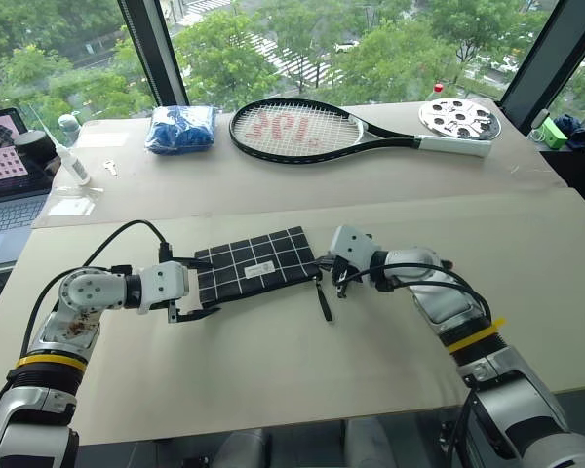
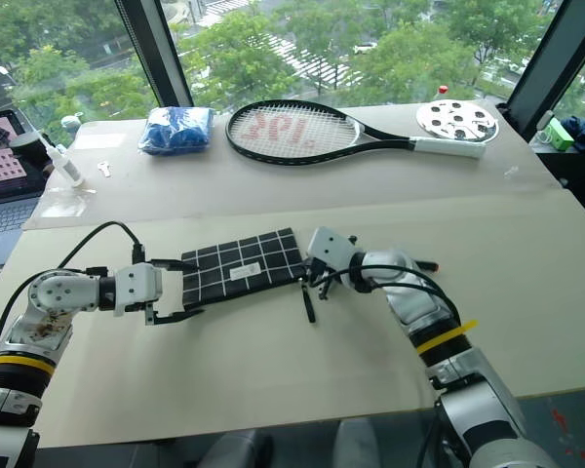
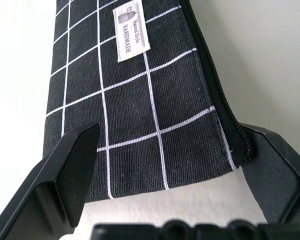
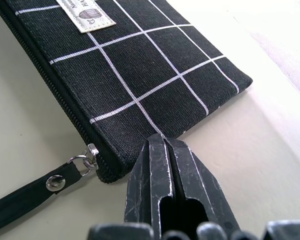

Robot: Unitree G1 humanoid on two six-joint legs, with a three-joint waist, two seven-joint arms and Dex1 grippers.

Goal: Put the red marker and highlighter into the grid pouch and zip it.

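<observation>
My left gripper is to grab the pouch by its zippered edge next, so the grid pouch's slider stays free to unzip it.
The grid pouch lies flat on the table, label patch facing up. Its zipper looks closed, with the slider and black pull strap at the pouch's right end. My left gripper is open, one finger on each side of the pouch's left end. My right gripper is shut, its tips against the right end of the pouch beside the slider. The red marker pokes out from behind my right arm; the highlighter is hidden from view.
At the back of the table lie a tennis racket, a blue packet and a white round disc. A laptop and a white bottle stand at the far left.
</observation>
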